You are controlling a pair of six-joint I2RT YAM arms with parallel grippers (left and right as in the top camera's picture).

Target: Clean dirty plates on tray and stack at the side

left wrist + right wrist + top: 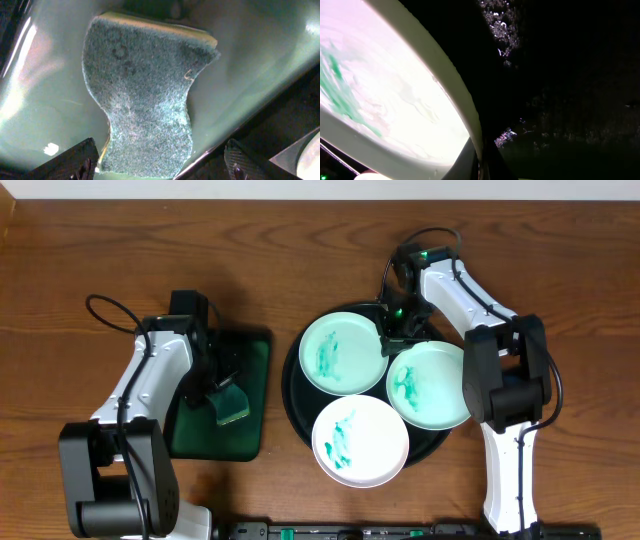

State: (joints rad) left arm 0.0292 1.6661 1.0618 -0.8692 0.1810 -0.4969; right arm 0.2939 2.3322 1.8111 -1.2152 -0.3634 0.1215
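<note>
Next, my left gripper pinches the green sponge across its narrow middle (pixel 226 395) (pixel 148 117), which leaves the sponge's far end free to clean the plate.
Three white plates with teal smears lie on the round black tray (pixel 293 395): one at the back left (pixel 340 352), one at the right (pixel 432 385), one at the front (pixel 360 440). My right gripper (pixel 392 332) is shut on the right rim of the back left plate. In the right wrist view its fingers (pixel 481 162) pinch that plate's rim (pixel 395 100) over the black tray (pixel 570 100). My left gripper (pixel 225 385) is open over a green sponge (pixel 231 402). In the left wrist view the fingers (pixel 157 165) straddle the sponge's near end (pixel 145 100).
The sponge lies on a dark green rectangular tray (pixel 250 360) left of the black tray; its wet surface shows in the left wrist view (pixel 250 60). Brown wooden table (pixel 90 250) surrounds both trays. The front plate overhangs the black tray's front rim.
</note>
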